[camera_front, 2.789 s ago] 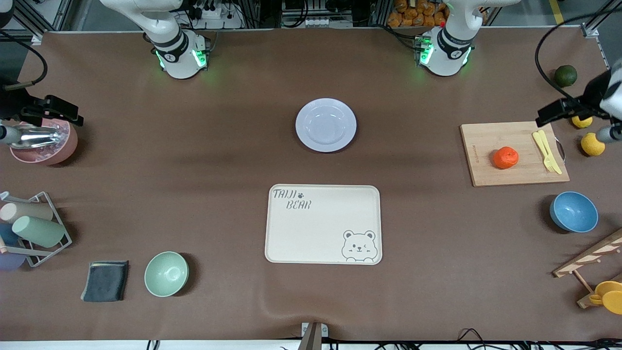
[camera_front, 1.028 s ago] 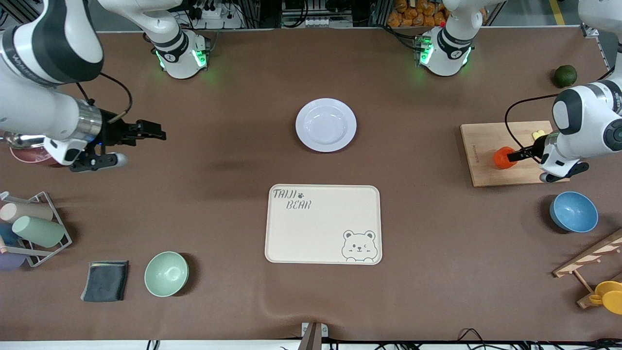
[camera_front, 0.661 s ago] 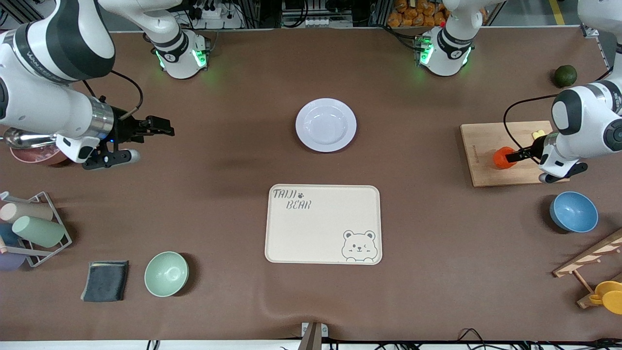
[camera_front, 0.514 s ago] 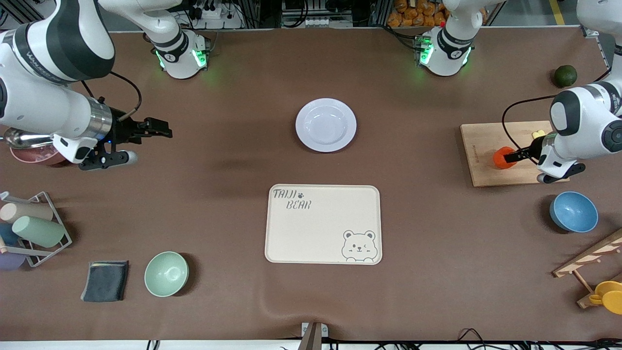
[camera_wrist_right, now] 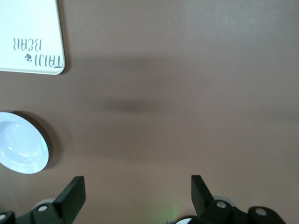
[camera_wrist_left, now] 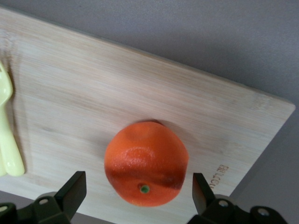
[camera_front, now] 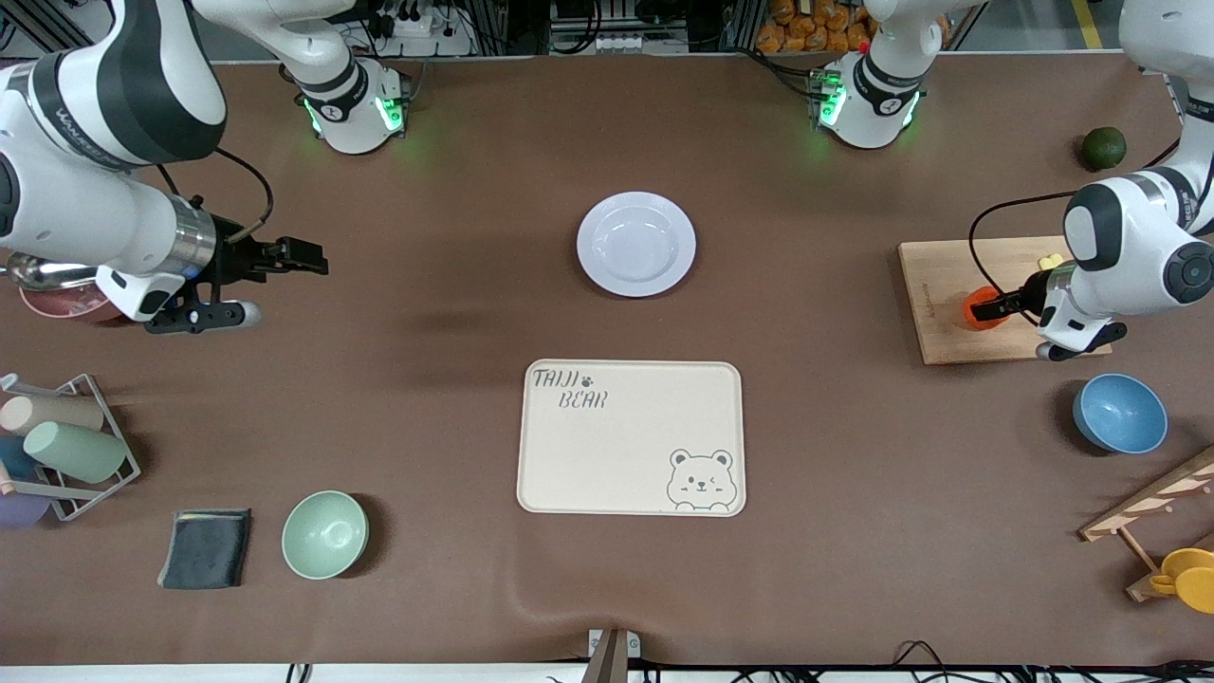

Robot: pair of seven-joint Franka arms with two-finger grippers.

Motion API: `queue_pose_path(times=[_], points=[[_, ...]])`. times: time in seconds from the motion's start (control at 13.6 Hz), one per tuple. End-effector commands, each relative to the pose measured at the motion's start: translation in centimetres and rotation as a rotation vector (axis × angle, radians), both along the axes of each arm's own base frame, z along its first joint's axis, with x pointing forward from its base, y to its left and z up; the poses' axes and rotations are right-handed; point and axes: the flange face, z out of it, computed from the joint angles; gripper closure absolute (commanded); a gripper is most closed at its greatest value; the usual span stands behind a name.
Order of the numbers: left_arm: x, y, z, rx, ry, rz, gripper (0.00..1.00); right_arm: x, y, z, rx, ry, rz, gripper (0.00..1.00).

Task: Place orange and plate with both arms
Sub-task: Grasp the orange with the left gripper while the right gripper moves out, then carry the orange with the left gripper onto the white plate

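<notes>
The left gripper grabs the round sides of the orange (camera_front: pixel 972 308) next, to place the orange onto the white plate (camera_front: pixel 635 244).
The orange (camera_front: pixel 972 308) sits on a wooden cutting board (camera_front: pixel 948 275) toward the left arm's end of the table. My left gripper (camera_front: pixel 986 305) is open and low over the board. In the left wrist view the orange (camera_wrist_left: pixel 146 163) lies between its fingers (camera_wrist_left: pixel 72 193), with a gap on each side. The white plate (camera_front: pixel 635 244) rests on the table, farther from the camera than the cream bear tray (camera_front: pixel 631 436). My right gripper (camera_front: pixel 308 256) is open and empty over bare table toward the right arm's end. Its wrist view shows the plate (camera_wrist_right: pixel 21 149) far off.
A yellow fork (camera_front: pixel 1050 262) lies on the board beside the left wrist. A blue bowl (camera_front: pixel 1119 413), a dark green fruit (camera_front: pixel 1104 148) and a wooden rack (camera_front: pixel 1157 503) are at the left arm's end. A pink bowl (camera_front: pixel 57 302), cup rack (camera_front: pixel 66 446), grey cloth (camera_front: pixel 206 547) and green bowl (camera_front: pixel 324 534) are at the right arm's end.
Both arms have swung in from the table's ends. The left gripper has come down at the orange and edged farther round it. The right gripper has moved in toward the table's middle.
</notes>
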Motion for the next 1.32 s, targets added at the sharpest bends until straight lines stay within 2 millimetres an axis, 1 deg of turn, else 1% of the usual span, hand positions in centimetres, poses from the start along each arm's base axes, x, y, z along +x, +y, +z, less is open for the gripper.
queue_pose_path(times=[0.0, 0.07, 0.15, 0.22, 0.29, 0.37, 0.44, 0.51, 0.59, 0.66, 0.73, 0.81, 0.95, 1.03, 1.1, 1.17, 1.25], points=[[-0.1, 0.4, -1.1, -0.019, -0.007, 0.01, 0.0, -0.1, 1.1, -0.3, -0.047, 0.019, -0.032, 0.0], [-0.1, 0.3, -1.3, -0.021, -0.004, 0.006, 0.0, -0.2, 1.8, -0.4, -0.057, 0.022, -0.041, 0.0], [-0.1, 0.3, -1.6, -0.023, 0.002, 0.005, 0.04, -0.3, 2.2, -0.2, -0.066, 0.026, -0.057, 0.0], [-0.1, 0.3, -1.7, -0.023, 0.002, 0.005, 0.19, -0.3, 2.4, 0.1, -0.078, 0.023, -0.064, 0.0], [-0.1, 0.3, -1.8, -0.023, 0.002, 0.004, 0.3, -0.4, 3.2, 0.1, -0.097, 0.018, -0.05, 0.0], [-0.1, 0.4, -1.9, -0.024, 0.003, 0.006, 0.44, -0.4, 3.3, 0.2, -0.115, 0.009, -0.05, 0.0], [-0.3, 0.4, -2.3, -0.026, 0.012, 0.006, 0.55, -0.2, 3.3, 0.4, -0.114, -0.002, -0.052, 0.0], [-0.1, 0.5, -2.5, -0.029, 0.012, -0.001, 0.69, 0.0, 3.3, 1.2, -0.113, -0.019, -0.052, 0.0], [0.1, 0.5, -2.0, -0.031, 0.004, -0.016, 0.74, 0.5, 2.6, 2.3, -0.114, -0.043, -0.064, 0.0], [0.4, 0.3, -1.0, -0.029, -0.003, -0.023, 0.74, 1.0, 2.0, 3.3, -0.11, -0.064, -0.077, 0.0], [0.6, -0.1, 0.7, -0.028, -0.007, -0.032, 0.75, 1.3, 1.4, 3.7, -0.11, -0.075, -0.09, 0.0], [0.8, -1.8, 2.5, -0.041, 0.01, -0.069, 0.75, 1.6, 0.8, 3.9, -0.106, -0.086, -0.105, 0.0], [2.6, -6.4, 7.3, -0.069, 0.026, -0.13, 0.75, 2.7, -0.8, 2.9, -0.092, -0.101, -0.148, 0.0], [3.5, -8.2, 9.3, -0.112, 0.052, -0.147, 0.75, 3.0, -1.5, 2.4, -0.074, -0.091, -0.169, 0.0], [4.2, -9.8, 10.2, -0.159, 0.062, -0.15, 0.75, 2.9, -1.8, 2.2, -0.051, -0.075, -0.183, 0.0], [4.7, -12.1, 11.0, -0.201, 0.057, -0.14, 0.75, 2.6, -1.0, 2.0, -0.025, -0.054, -0.17, 0.0], [5.0, -15.2, 11.5, -0.219, 0.054, -0.159, 0.75, 2.0, 0.7, 0.8, -0.011, 0.009, -0.144, 0.0]])
